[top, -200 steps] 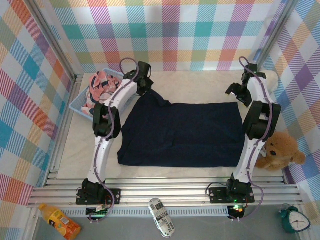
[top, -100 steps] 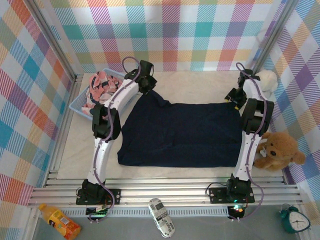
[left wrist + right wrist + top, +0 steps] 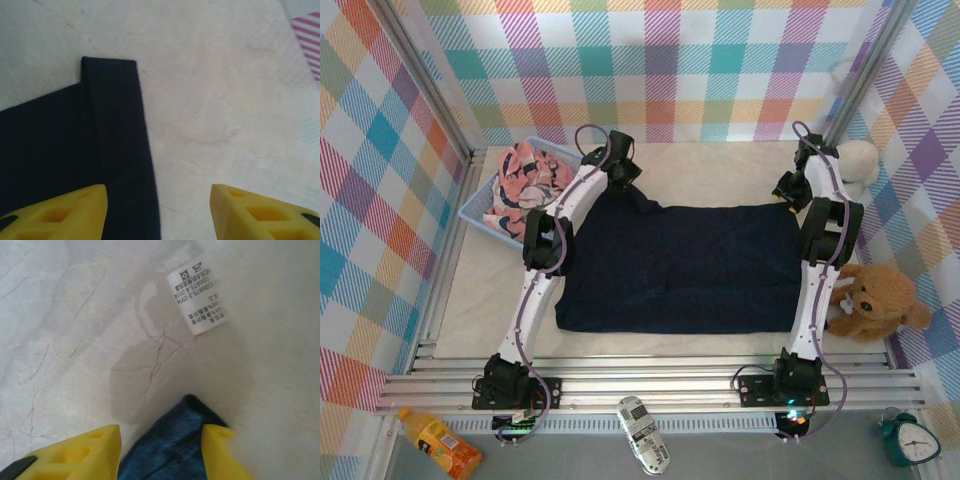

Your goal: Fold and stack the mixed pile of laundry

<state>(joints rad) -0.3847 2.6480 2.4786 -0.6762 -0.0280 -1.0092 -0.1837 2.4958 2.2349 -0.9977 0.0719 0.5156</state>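
Note:
I should fold the T-shirt's far side over, so next I should use my left gripper to grab the T-shirt's far sleeve edge (image 3: 634, 191) (image 3: 134, 176), opposite the right gripper's corner.
The dark navy T-shirt (image 3: 680, 265) lies spread flat across the middle of the table. The pink printed garment (image 3: 525, 175) is heaped in the light blue basket (image 3: 480, 210) at the far left. My left gripper (image 3: 620, 165) hovers over the shirt's far left sleeve, open. In the left wrist view the sleeve (image 3: 112, 125) lies flat under the left finger, and bare table shows between the fingertips (image 3: 157, 192). My right gripper (image 3: 788, 190) is down at the shirt's far right corner. That corner (image 3: 165, 450) pokes up between its fingers (image 3: 162, 432), which still stand apart.
A brown teddy bear (image 3: 875, 300) sits by the right arm and a white plush toy (image 3: 860, 160) is in the far right corner. A white care label (image 3: 202, 302) lies on the cream table cover. Checked walls close in on three sides.
My left gripper moved over the sleeve without gripping it yet, shifting slightly right. My right gripper came down onto the far right corner and its jaws narrowed around the cloth.

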